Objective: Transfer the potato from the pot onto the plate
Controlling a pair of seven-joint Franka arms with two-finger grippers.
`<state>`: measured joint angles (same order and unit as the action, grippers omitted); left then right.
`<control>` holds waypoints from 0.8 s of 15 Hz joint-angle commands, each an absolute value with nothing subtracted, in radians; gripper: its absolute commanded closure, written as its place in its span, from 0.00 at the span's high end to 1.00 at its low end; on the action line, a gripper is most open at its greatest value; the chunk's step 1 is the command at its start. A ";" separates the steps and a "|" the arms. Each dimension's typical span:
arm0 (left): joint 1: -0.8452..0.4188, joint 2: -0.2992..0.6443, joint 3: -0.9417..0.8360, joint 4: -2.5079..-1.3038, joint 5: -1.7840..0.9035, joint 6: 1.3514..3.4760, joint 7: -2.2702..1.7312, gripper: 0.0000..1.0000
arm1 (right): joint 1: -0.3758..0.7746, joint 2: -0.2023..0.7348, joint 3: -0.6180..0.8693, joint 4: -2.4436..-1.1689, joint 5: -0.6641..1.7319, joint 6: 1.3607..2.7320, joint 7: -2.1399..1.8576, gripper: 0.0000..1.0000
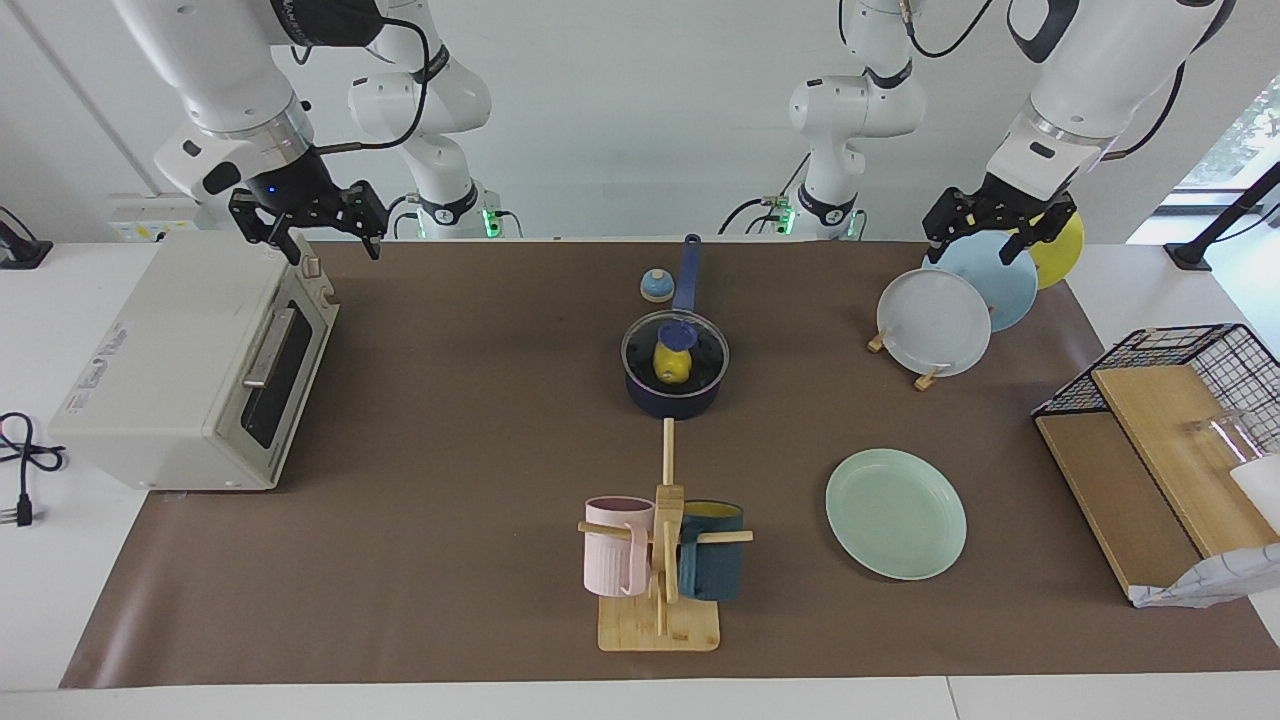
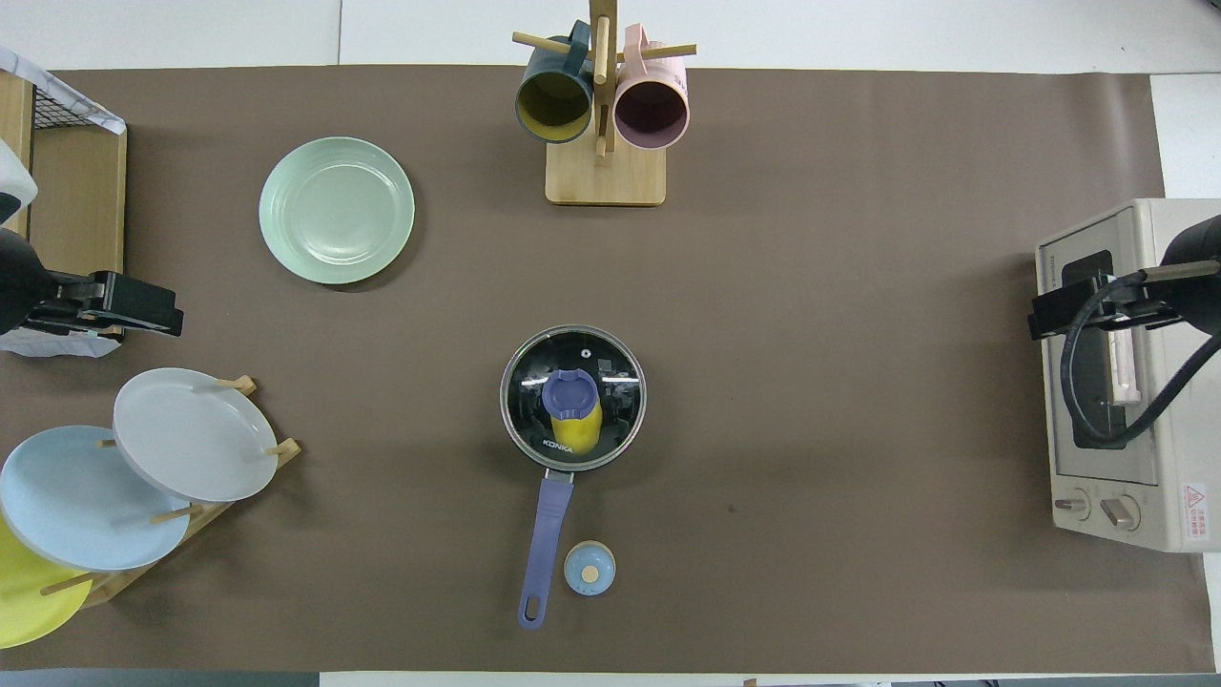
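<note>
Next, my right gripper grabs the glass lid by its blue knob to uncover the potato point(image 2: 578, 434) in the pot.
The yellow potato point(image 1: 672, 368) lies inside the navy-blue pot point(image 1: 676, 402) in the middle of the table. A glass lid with a blue knob point(image 1: 677, 334) covers the pot, and the potato shows through it. In the overhead view the potato point(image 2: 578, 434) sits under the lid knob point(image 2: 569, 394), and the pot's handle point(image 2: 548, 530) points toward the robots. The mint-green plate point(image 1: 895, 513) is empty, farther from the robots and toward the left arm's end point(image 2: 336, 210). My left gripper point(image 1: 985, 240) is open over the plate rack. My right gripper point(image 1: 335, 250) is open over the toaster oven. Both arms wait.
A mug rack point(image 1: 660, 560) with a pink and a teal mug stands farther out than the pot. A plate rack point(image 1: 935, 322) holds grey-white, light blue and yellow plates. A toaster oven point(image 1: 190, 370), a small blue round knob-topped object point(image 1: 656, 286) and a wire basket point(image 1: 1180, 370) are also here.
</note>
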<state>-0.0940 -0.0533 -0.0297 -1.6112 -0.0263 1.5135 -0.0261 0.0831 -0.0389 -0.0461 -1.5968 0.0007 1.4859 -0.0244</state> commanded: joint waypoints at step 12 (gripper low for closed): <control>-0.080 -0.066 -0.035 -1.611 -0.034 1.496 -0.023 1.00 | 0.071 -0.061 -0.040 -1.623 0.017 1.499 -0.044 1.00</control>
